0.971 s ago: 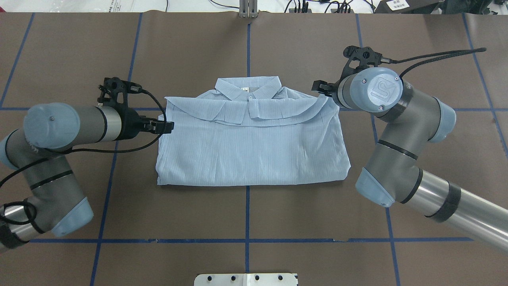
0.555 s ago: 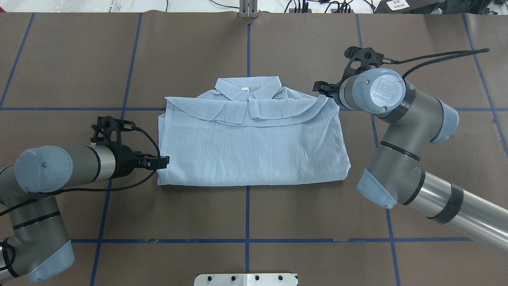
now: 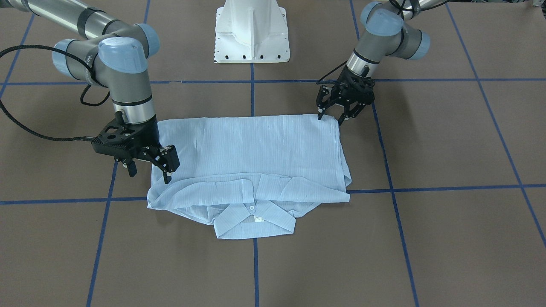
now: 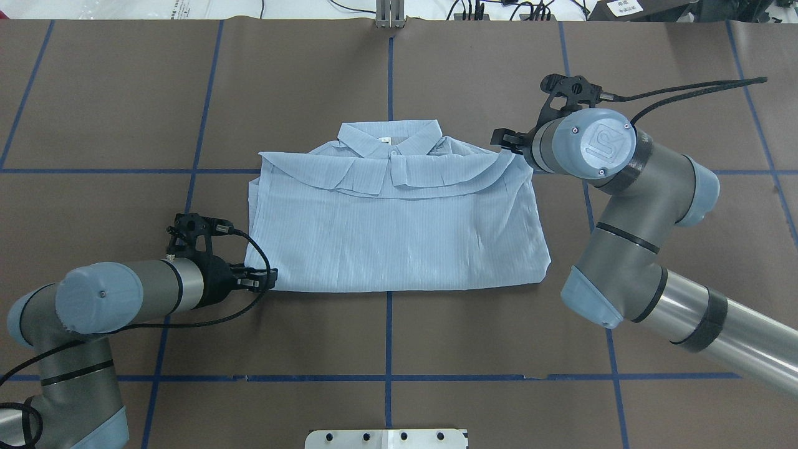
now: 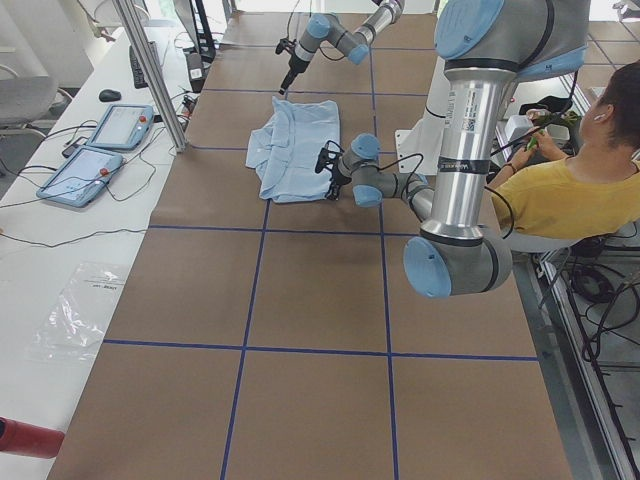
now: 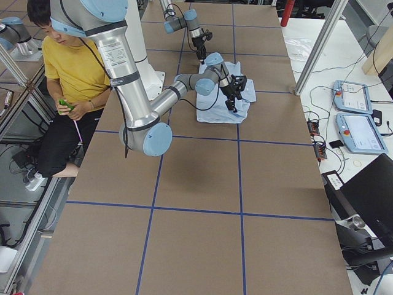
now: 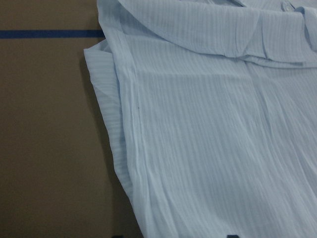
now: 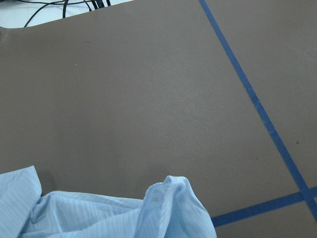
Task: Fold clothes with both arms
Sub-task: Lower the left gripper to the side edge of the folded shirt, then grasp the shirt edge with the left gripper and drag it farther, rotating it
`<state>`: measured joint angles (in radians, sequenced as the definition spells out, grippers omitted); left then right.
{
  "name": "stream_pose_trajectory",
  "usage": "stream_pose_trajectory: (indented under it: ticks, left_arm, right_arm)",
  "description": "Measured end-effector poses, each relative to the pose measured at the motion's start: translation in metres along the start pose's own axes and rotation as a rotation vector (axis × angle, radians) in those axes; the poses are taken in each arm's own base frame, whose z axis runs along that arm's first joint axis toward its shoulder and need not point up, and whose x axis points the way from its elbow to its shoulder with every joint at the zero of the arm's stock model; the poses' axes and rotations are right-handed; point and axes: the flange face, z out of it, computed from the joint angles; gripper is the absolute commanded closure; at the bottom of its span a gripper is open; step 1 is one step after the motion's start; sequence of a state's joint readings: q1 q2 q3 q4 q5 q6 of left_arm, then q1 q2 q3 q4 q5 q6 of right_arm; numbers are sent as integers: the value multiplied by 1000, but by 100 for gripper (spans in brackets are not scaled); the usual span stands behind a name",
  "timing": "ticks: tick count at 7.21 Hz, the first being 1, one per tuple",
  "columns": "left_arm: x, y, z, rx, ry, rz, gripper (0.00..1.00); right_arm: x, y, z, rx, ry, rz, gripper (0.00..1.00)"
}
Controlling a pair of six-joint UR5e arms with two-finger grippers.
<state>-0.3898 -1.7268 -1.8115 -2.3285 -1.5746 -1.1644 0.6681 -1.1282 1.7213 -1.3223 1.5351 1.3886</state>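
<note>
I will next pull the shirt around for folding, so my left gripper will grab it by its hem corner opposite the collar.
The pale blue shirt lies folded into a rectangle on the brown table, collar at the far side; it also shows in the front view. My left gripper is open at the shirt's near left corner, its fingertips straddling that corner low over the table. The left wrist view shows the shirt's crinkled fabric, with bare table at left. My right gripper is open at the shirt's far right shoulder, one finger over the fabric and one beside it. The right wrist view shows a raised fold of the shirt.
The white pedestal base stands at the table's near edge. Blue tape lines cross the brown table. An operator in yellow sits beside the robot. Control tablets lie on a side bench.
My left gripper has moved along the shirt's left edge, from beside the shoulder down to the near corner. My right arm has barely moved. The shirt lies as before.
</note>
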Motion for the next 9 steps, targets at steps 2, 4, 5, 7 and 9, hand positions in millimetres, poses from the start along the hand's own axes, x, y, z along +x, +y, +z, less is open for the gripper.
stream_pose_trajectory:
  ticks: [2, 4, 5, 7, 9]
  left_arm:
    - [6, 8, 8, -15, 3, 7, 100]
    - [5, 5, 0, -8, 10, 12, 100]
    - [-1, 1, -9, 2, 7, 19, 100]
    - [-40, -38, -20, 63, -61, 94, 100]
    - [-121, -122, -18, 156, -229, 197, 100]
  right_arm:
    - [0, 0, 0, 0, 0, 0, 0]
    - [0, 1, 0, 0, -1, 0, 0]
    - [-1, 1, 0, 0, -1, 1, 0]
    - [-3, 3, 0, -2, -5, 3, 0]
    - [-10, 9, -3, -7, -15, 2, 0]
